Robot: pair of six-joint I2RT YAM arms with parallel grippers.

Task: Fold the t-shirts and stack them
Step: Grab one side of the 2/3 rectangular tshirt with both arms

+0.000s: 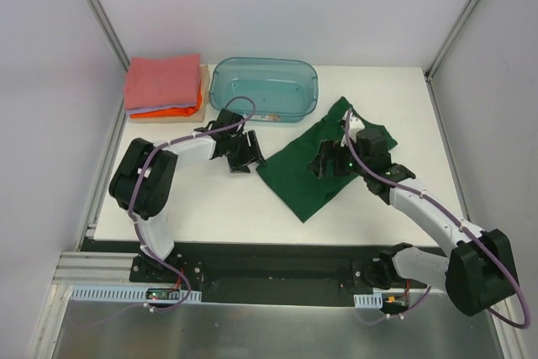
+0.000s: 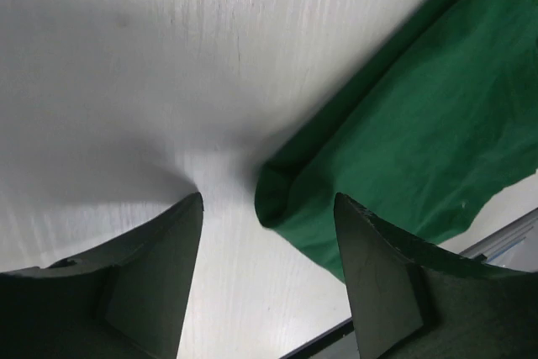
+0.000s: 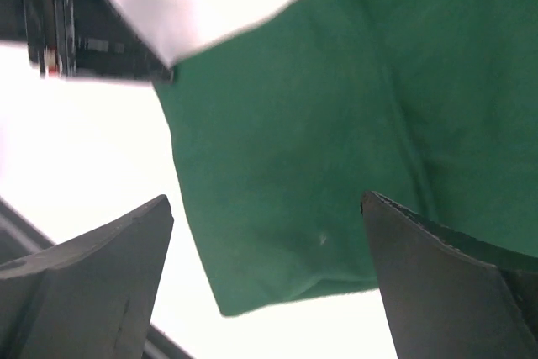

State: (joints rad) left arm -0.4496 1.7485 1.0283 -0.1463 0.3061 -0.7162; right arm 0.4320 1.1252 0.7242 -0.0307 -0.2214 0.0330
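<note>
Next, my right gripper will take hold of the green t-shirt's corner (image 1: 303,219) (image 3: 229,304) nearest the table's front edge, and then both grippers can fold that end of the t-shirt.
A dark green t-shirt (image 1: 303,176) lies partly folded on the white table, right of centre. It also shows in the left wrist view (image 2: 420,140) and in the right wrist view (image 3: 336,140). My left gripper (image 1: 244,155) is open and empty, just left of the shirt's left corner. My right gripper (image 1: 329,163) is open above the middle of the shirt, holding nothing. A stack of folded shirts sits at the back left: salmon-pink (image 1: 162,80) on top, lavender (image 1: 151,110) and orange (image 1: 172,112) under it.
A translucent teal plastic bin (image 1: 263,89) stands at the back centre, between the stack and the green shirt. The table's dark front edge (image 1: 277,251) runs along the arm bases. White walls close in the sides and back.
</note>
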